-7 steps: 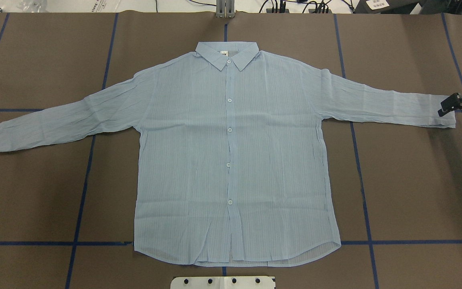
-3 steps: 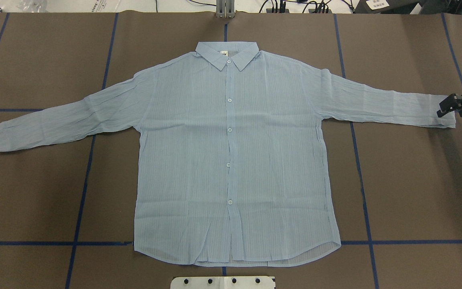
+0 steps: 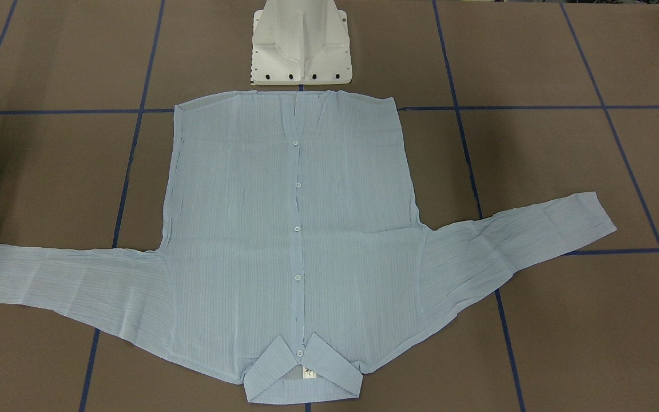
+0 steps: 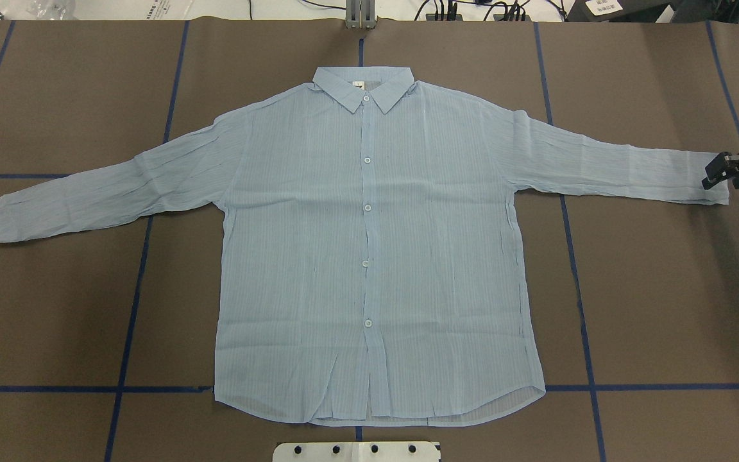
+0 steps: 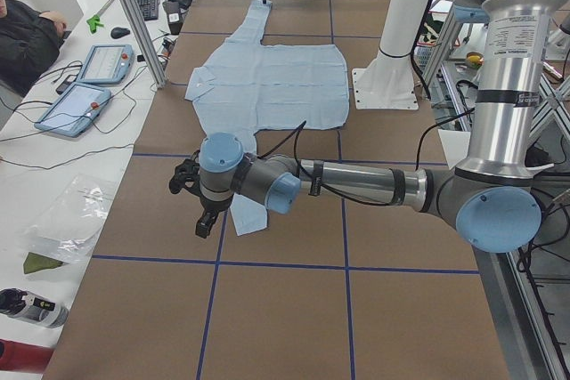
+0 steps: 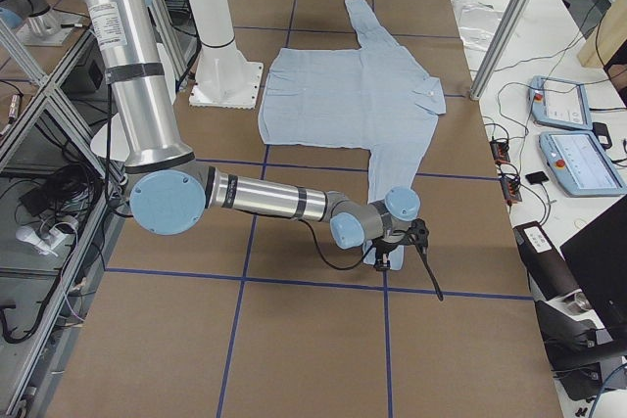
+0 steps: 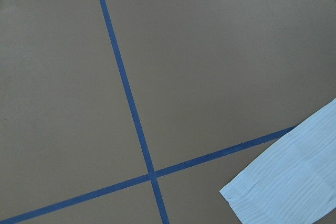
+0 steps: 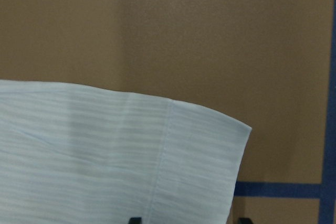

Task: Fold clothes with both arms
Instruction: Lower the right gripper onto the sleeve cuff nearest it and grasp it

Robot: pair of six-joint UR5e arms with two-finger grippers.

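I should fold the sleeve across the shirt's buttoned front, so I need to grab the sleeve by its cuff with my right gripper next.
The light-blue striped shirt lies flat on the brown table, buttoned front up, collar away from the robot, both sleeves spread out. My right gripper is at the end of the right sleeve. In the right wrist view its two fingertips stand apart on either side of the cuff, so it is open. My left gripper shows only in the exterior left view, just past the left cuff; I cannot tell whether it is open or shut. The left wrist view shows that cuff and no fingers.
The white pedestal base stands at the shirt's hem side. Blue tape lines cross the table. Tablets and an operator are along the far edge, and a plastic bag lies nearby.
My right gripper has shifted slightly at the right cuff. The shirt has not moved.
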